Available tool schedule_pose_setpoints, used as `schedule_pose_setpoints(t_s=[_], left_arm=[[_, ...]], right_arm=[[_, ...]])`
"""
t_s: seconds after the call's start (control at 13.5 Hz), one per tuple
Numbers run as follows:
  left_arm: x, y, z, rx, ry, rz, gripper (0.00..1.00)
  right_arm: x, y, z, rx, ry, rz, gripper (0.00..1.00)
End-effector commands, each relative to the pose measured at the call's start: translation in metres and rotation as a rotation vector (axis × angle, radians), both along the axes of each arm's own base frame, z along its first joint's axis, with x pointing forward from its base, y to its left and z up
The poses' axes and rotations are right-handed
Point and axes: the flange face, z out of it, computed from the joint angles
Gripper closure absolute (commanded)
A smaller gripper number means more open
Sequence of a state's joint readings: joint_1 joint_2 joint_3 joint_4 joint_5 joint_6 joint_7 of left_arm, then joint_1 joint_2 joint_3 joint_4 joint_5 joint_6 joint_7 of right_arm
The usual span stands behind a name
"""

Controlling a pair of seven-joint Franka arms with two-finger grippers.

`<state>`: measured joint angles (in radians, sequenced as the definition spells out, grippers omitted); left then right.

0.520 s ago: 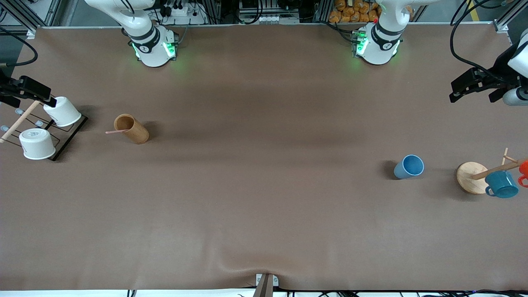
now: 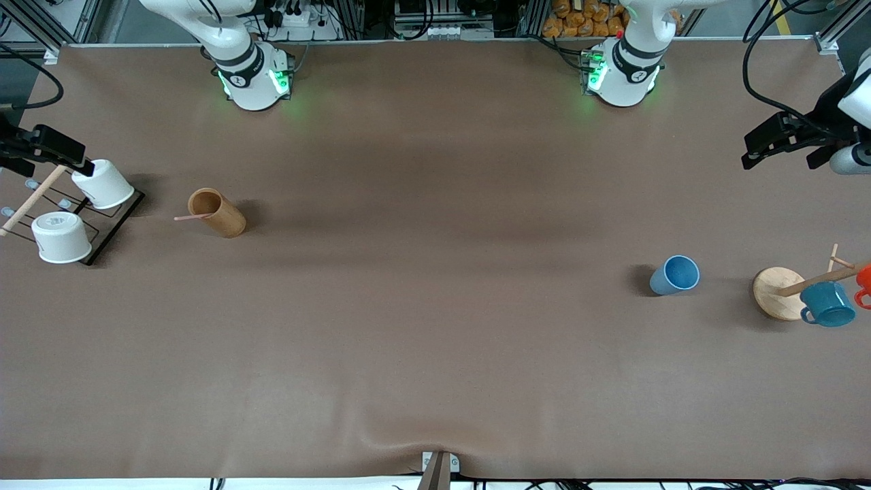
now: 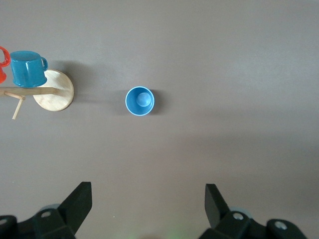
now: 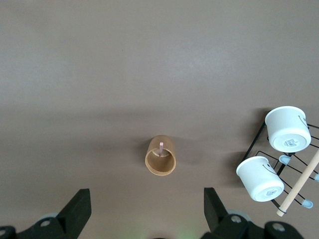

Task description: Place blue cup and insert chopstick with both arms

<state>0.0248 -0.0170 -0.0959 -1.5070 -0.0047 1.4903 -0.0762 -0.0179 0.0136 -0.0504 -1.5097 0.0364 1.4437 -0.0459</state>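
I need to grab the pink chopstick with my right gripper by its end above the holder. Its other end is then free to go into the blue cup.
The light-blue cup (image 2: 674,275) stands upright on the brown table toward the left arm's end; it also shows in the left wrist view (image 3: 139,101). The pink chopstick (image 2: 192,217) stands in a tan wooden holder (image 2: 216,212) toward the right arm's end; the right wrist view shows its tip (image 4: 161,146) sticking out of the holder (image 4: 160,162). My left gripper (image 3: 148,204) is open and empty, high over the table near the cup. My right gripper (image 4: 147,209) is open and empty, high over the table near the holder. Both grippers show in the front view.
A mug tree with a round wooden base (image 2: 778,292) carries a teal mug (image 2: 827,304) and an orange mug (image 2: 864,279) beside the blue cup. A black wire rack (image 2: 112,221) with two white cups (image 2: 102,184) stands at the right arm's end.
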Motion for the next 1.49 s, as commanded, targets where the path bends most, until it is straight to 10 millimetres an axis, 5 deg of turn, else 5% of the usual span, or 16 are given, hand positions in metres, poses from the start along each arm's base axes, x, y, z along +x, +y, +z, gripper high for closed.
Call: schedule_pose_setpoints(t_s=[0.0,0.22,0.67,1.19,1.41], left_arm=[[0.005,0.003,-0.005,0.029,0.015,-0.001,0.0],[0.027,0.013,-0.049,0.018,0.069,0.014,0.0],[0.039,0.038,-0.174,0.015,0.026,0.039,0.0],[0.058,0.057,-0.288,-0.001,0.048,0.066,0.0],[0.063,0.058,-0.318,-0.003,0.059,0.066,0.07]], right_arm=[[0.013,-0.003,-0.047,0.002,0.069,-0.022,0.0],[0.035,-0.025,-0.112,0.007,0.183,-0.063,0.0],[0.069,-0.025,-0.211,-0.001,0.339,-0.123,0.0],[0.066,-0.018,-0.274,0.037,0.458,-0.128,0.37],[0.062,-0.018,-0.287,0.043,0.486,-0.13,0.4]])
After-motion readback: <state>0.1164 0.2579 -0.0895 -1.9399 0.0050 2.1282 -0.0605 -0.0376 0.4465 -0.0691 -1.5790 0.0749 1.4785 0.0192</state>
